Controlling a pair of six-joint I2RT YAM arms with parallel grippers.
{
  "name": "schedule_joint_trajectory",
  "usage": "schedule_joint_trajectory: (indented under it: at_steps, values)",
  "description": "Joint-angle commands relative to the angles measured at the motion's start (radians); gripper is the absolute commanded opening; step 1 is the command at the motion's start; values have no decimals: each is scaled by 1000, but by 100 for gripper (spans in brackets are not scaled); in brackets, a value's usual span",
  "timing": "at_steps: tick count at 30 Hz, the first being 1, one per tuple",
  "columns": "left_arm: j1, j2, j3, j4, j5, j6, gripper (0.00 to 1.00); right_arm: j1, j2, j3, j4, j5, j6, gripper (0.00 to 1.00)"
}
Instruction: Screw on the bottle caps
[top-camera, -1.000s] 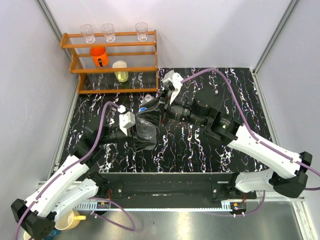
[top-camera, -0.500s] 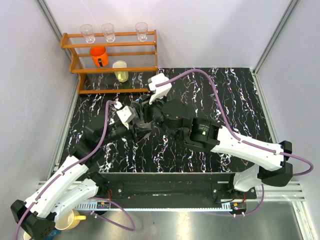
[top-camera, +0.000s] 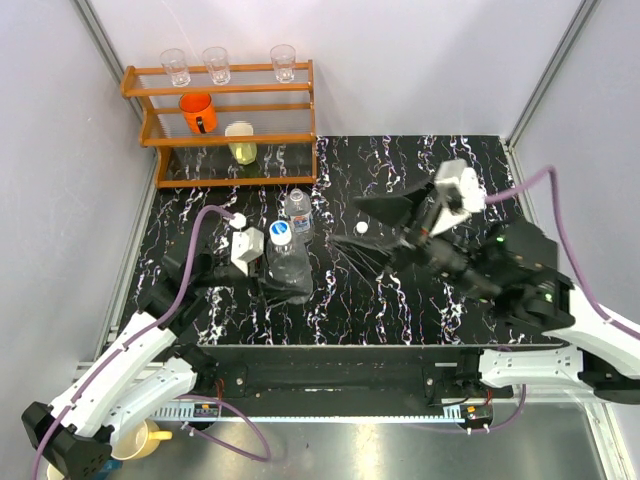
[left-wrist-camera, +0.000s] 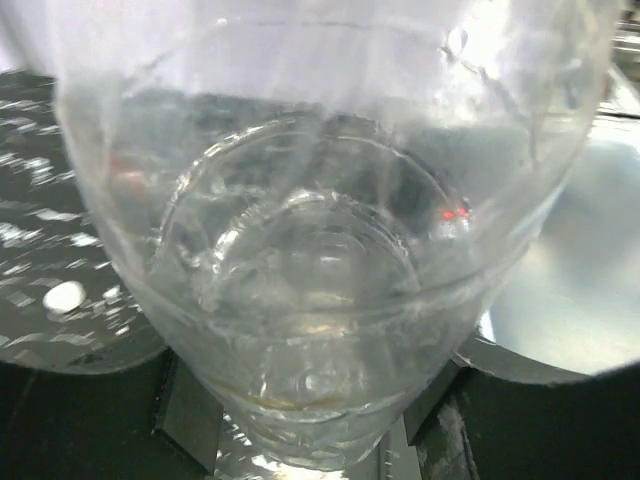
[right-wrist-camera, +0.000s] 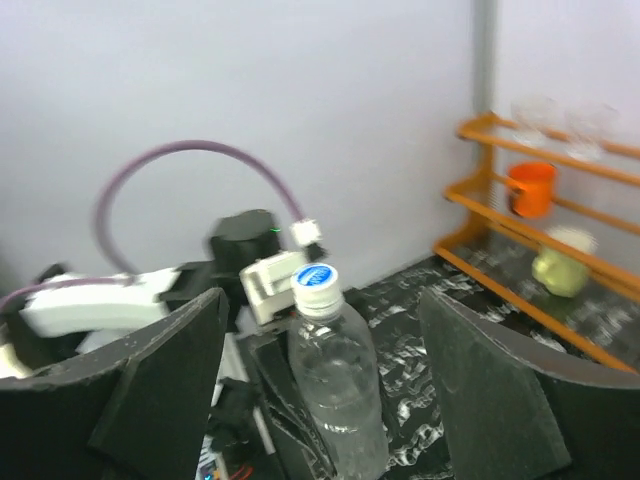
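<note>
Next, my right gripper grips the blue-topped bottle cap (top-camera: 281, 231) (right-wrist-camera: 317, 287) around its sides to screw it onto the wider bottle.
The wider bottle (top-camera: 290, 262) stands upright with a white, blue-topped bottle cap (top-camera: 281, 231) on its neck. My left gripper (top-camera: 283, 285) is shut on its lower body, and the clear bottle (left-wrist-camera: 320, 250) fills the left wrist view. The narrower bottle (top-camera: 298, 215) stands just behind it; whether its neck is capped I cannot tell. A loose white cap (top-camera: 361, 227) lies on the table to the right. My right gripper (top-camera: 350, 223) is open, well right of the bottles. In the right wrist view its spread fingers (right-wrist-camera: 150, 390) frame the capped bottle (right-wrist-camera: 335, 390) from a distance.
An orange wooden rack (top-camera: 230, 138) at the back left holds clear glasses, an orange cup (top-camera: 198, 112) and a yellow cup (top-camera: 241, 143). White walls close in the black marbled table (top-camera: 450, 170) on three sides.
My right gripper let go of the cap on the wider bottle, opened, and swung back to the right. The left gripper and its bottle shifted a little toward the front.
</note>
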Motion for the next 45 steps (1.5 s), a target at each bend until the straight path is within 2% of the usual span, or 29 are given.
schedule_joint_trajectory:
  at_steps: [1, 6, 13, 19, 25, 32, 38, 41, 45]
  values:
    - [4, 12, 10, 122, 399, -70, 31, -7, -27, -20, -15, -415, -58, 85]
    - [1, 15, 22, 109, 555, -104, 32, -31, 33, 41, -66, -523, -87, 84]
    - [0, 14, 58, 16, 627, -53, 32, -209, 156, 113, -37, -840, 27, 79]
    - [0, 14, 56, -6, 650, -43, 31, -238, 209, 118, 30, -989, 70, 79]
    - [0, 20, 55, -6, 639, -35, 31, -243, 259, 127, 95, -1069, 110, 77]
    - [0, 24, 56, -7, 595, -21, 30, -243, 321, 112, 219, -1139, 189, 67]
    - [0, 18, 55, -7, 582, -18, 30, -245, 332, 99, 268, -1164, 218, 62]
    - [-2, 15, 55, -6, 576, -17, 30, -245, 332, 95, 279, -1173, 231, 57]
    - [-2, 14, 58, -7, 565, -17, 30, -245, 328, 78, 284, -1173, 234, 40]
